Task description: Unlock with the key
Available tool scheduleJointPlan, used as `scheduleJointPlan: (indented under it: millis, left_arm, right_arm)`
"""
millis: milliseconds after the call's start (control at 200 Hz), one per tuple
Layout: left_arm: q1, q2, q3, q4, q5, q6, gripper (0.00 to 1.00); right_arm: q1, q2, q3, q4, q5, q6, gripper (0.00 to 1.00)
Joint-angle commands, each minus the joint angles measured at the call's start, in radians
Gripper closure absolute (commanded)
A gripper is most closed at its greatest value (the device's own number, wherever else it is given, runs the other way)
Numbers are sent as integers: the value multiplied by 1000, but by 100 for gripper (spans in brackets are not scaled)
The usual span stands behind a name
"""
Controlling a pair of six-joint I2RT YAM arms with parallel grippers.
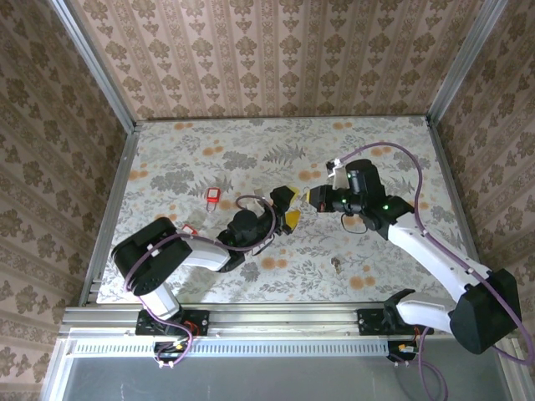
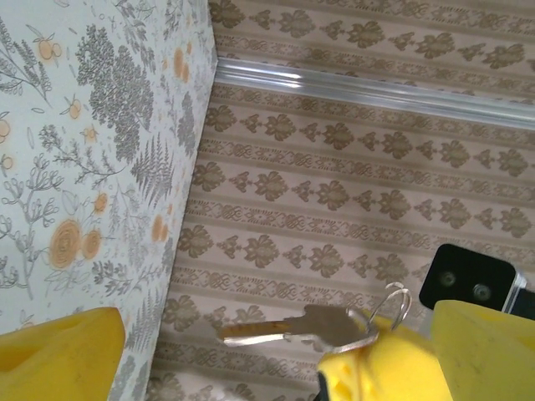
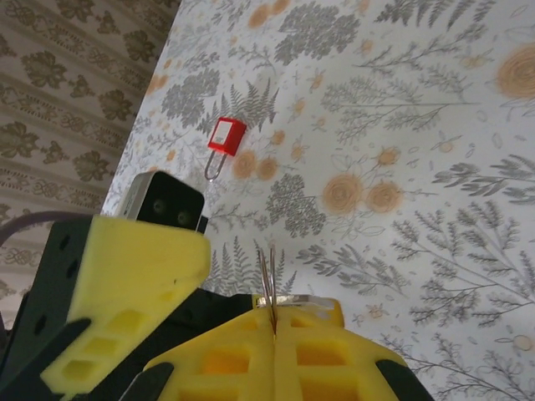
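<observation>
My left gripper is to grab the key [image 2: 311, 327] by its blade [image 2: 255, 332] next, so that the key's head stays free for my right gripper to unlock with.
The key [image 2: 311, 327] is a thin grey metal key on a wire ring, and its blade points left in the left wrist view. My right gripper [image 3: 274, 327] is shut on its wire ring, and the ring [image 3: 269, 276] sticks up edge-on from the closed yellow pads. My left gripper [image 2: 276, 355] is open, with one yellow finger [image 2: 58, 355] on each side of the blade and clear of it. From above, the left gripper [image 1: 288, 209] and the right gripper [image 1: 312, 198] meet tip to tip over the middle of the table. A red padlock [image 1: 213, 197] lies to their left.
A second red padlock [image 1: 190, 228] lies beside the left arm. The first red padlock [image 3: 226, 138] lies flat, its shackle pointing towards me. A small dark metal item [image 1: 336, 266] lies near the table's front edge. Patterned walls enclose the floral table [image 1: 393, 159] on three sides.
</observation>
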Motion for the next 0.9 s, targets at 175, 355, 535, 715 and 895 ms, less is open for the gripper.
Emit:
scheduleJointPlan:
  millis: [175, 355, 535, 715, 895]
  left_arm:
    - [-8, -28, -13, 47, -53, -33, 7]
    - [-10, -26, -23, 49, -59, -33, 9]
    - [-10, -25, -16, 55, -53, -32, 15]
    - [-8, -25, -20, 56, -53, -23, 22]
    - [-3, -23, -19, 58, -47, -13, 34]
  right_arm:
    - [107, -39, -55, 117, 26, 69, 100]
    - [125, -39, -80, 140, 23, 80, 100]
    - [146, -58, -121, 153, 22, 79, 100]
    - [147, -74, -152, 152, 23, 75, 100]
    - [147, -87, -158, 137, 20, 54, 100]
